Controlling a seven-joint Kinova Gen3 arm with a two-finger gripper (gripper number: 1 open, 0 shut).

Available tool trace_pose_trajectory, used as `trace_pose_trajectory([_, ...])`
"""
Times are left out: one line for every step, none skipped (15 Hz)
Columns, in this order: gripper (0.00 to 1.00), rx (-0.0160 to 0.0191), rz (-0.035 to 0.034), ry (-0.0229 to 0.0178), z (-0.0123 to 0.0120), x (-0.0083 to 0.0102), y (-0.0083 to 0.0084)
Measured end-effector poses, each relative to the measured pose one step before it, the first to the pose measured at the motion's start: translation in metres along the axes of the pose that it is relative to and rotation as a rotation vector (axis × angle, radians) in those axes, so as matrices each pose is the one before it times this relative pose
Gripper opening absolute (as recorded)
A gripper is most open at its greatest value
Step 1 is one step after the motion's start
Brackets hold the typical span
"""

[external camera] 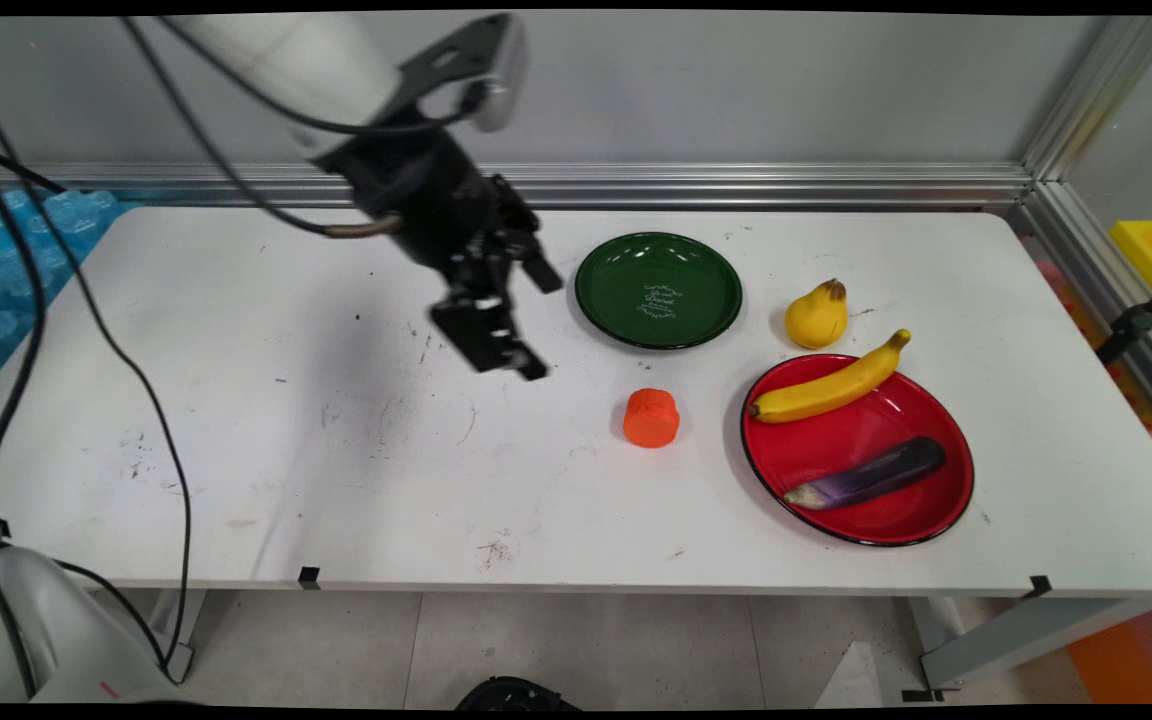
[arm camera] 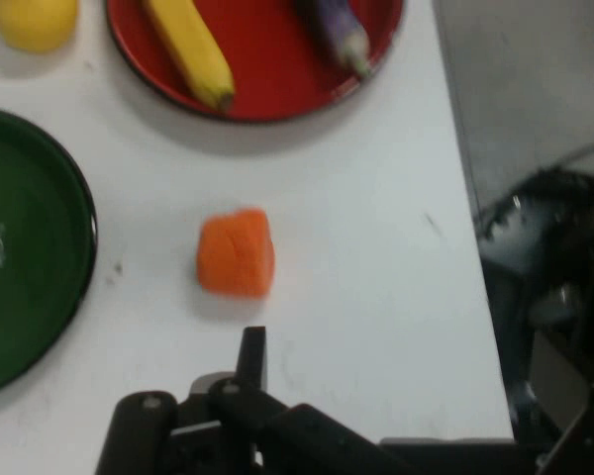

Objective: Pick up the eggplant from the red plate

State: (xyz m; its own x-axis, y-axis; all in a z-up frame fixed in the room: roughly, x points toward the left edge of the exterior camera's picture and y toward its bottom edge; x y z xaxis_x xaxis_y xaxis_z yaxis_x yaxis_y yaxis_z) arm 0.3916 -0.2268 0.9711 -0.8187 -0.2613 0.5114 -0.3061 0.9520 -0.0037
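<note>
My gripper should next grab the dark purple eggplant by the middle of its body (external camera: 867, 475). Then it can lift the eggplant out of the red plate (external camera: 802, 450).
My black gripper (external camera: 539, 322) hangs open and empty above the middle of the white table (external camera: 336, 450). It is left of a green plate (external camera: 626, 270) and up-left of a small orange object (external camera: 651, 418). In the hand view the orange object (arm camera: 236, 252) lies just beyond one visible finger (arm camera: 253, 354), apart from it. The green plate (arm camera: 30, 297), with nothing on it, fills that view's left side.
A red plate (external camera: 856, 430) at the right holds a banana (external camera: 831, 385) and a purple eggplant (external camera: 866, 473). A yellow pear (external camera: 816, 315) stands on the table between the two plates. Black cables (external camera: 151, 400) hang at the left. An aluminium rail (external camera: 736, 185) lines the back wall.
</note>
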Motion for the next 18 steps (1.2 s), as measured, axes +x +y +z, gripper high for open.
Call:
trace_pose_trajectory([1.0, 0.00416, -0.02239, 0.01354, 0.00999, 0.00829, -0.00242])
trace_pose_trajectory([1.0, 0.0028, -0.01819, 0.01126, 0.00886, 0.00693, -0.00163])
trace_pose_trajectory([1.0, 0.00199, -0.01963, 0.01228, 0.01124, 0.00814, -0.00127])
trace_pose_trajectory([1.0, 0.00022, -0.01528, 0.00962, 0.0104, 0.00719, -0.00061])
trace_pose_trajectory([1.0, 0.00042, -0.01714, 0.01047, 0.01187, 0.00776, -0.00058])
trace_pose_trajectory([1.0, -0.00062, -0.0137, 0.00873, 0.01222, 0.00751, 0.00001])
trace_pose_trajectory([1.0, 0.00023, -0.01016, 0.00747, 0.0109, 0.00626, 0.00001])
trace_pose_trajectory([1.0, 0.00057, -0.00984, 0.00744, 0.01316, 0.00714, 0.00008])
trace_pose_trajectory([1.0, 0.00093, -0.00728, 0.00547, 0.01276, 0.00659, 0.00035])
trace_pose_trajectory([1.0, 0.0008, -0.0046, 0.00288, 0.00769, 0.00366, 0.00014])
trace_pose_trajectory([1.0, 0.00127, -0.00655, 0.0033, 0.01138, 0.00517, 0.00034])
trace_pose_trajectory([1.0, 0.00222, -0.00846, 0.00284, 0.01567, 0.00669, 0.00063])
trace_pose_trajectory([1.0, 0.00202, -0.00642, 0.00172, 0.01158, 0.00466, 0.00044])
trace_pose_trajectory([1.0, 0.00235, -0.00573, 0.00034, 0.01156, 0.00445, 0.00058])
trace_pose_trajectory([1.0, 0.00402, -0.00635, -0.00033, 0.01559, 0.00556, 0.0009])
trace_pose_trajectory([1.0, 0.00288, -0.00324, -0.00156, 0.01133, 0.00379, 0.00078])
trace_pose_trajectory([1.0, 0.00269, -0.00209, -0.00215, 0.01129, 0.0038, 0.00112])
trace_pose_trajectory([1.0, 0.00223, -0.00191, -0.00355, 0.01333, 0.00433, 0.0018])
